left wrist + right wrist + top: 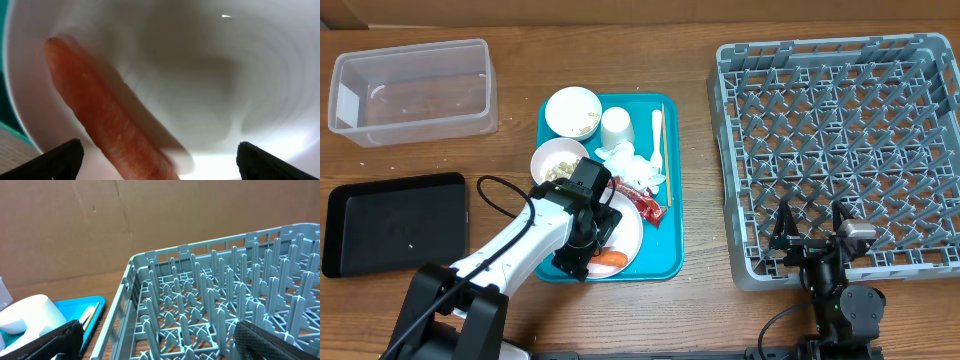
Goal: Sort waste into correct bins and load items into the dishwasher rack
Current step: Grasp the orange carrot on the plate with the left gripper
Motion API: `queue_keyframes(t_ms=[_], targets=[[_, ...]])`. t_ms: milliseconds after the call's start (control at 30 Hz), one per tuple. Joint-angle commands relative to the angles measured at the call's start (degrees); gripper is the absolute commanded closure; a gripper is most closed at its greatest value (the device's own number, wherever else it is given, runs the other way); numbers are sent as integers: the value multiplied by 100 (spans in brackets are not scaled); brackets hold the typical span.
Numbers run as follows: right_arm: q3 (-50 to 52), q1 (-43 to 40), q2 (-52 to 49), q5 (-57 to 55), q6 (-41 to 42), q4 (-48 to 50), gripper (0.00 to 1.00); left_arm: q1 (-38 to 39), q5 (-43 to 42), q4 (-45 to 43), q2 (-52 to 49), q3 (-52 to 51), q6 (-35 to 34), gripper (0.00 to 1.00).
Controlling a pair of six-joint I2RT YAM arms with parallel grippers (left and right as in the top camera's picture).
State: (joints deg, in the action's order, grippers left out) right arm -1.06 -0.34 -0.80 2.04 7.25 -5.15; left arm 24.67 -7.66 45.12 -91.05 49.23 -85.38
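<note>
My left gripper takes hold of the orange carrot by its thicker end [601,257] [144,161] next, so its tapered tip stays free to enter the black tray.
My left gripper [588,250] hangs open low over the white round plate [632,232] on the teal tray. In the left wrist view its fingertips [60,159] straddle the orange carrot [107,117], which lies diagonally on the plate [210,75]; they are not touching it. One end of the carrot [611,258] shows beside the gripper. Two white bowls [572,110] [558,160], a small cup [616,127], crumpled napkins [632,166] and a red wrapper [651,208] sit further back on the tray. My right gripper [810,243] is open and empty at the grey dishwasher rack's [840,140] near edge.
The clear tub [412,90] stands at the back left and the black tray [395,222] at the front left. A thin beige stick [661,135] lies along the right side of the teal tray [665,262]. The rack's pegs [215,295] take up the lower right part of the right wrist view.
</note>
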Motion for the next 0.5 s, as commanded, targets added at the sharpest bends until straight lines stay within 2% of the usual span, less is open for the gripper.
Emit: queue_keyframes(t_ms=[0,167,367,400,467], targets=[[61,-15,63,-50,-20,42,0,22,81,-127,-46,-101,-79,0],[61,-15,63,-50,-22,42,0,22,413,-310,-48,-111,-79,0],[61,-15,63,-50,-20,42,0,22,424,-485,-48,-114,-81,0],[61,-15,63,-50,-20,42,0,22,424,-470,-48,-114,-81,2],[61,-15,63,-50,-20,42,0,22,396,-468,-48,-114,-81,15]])
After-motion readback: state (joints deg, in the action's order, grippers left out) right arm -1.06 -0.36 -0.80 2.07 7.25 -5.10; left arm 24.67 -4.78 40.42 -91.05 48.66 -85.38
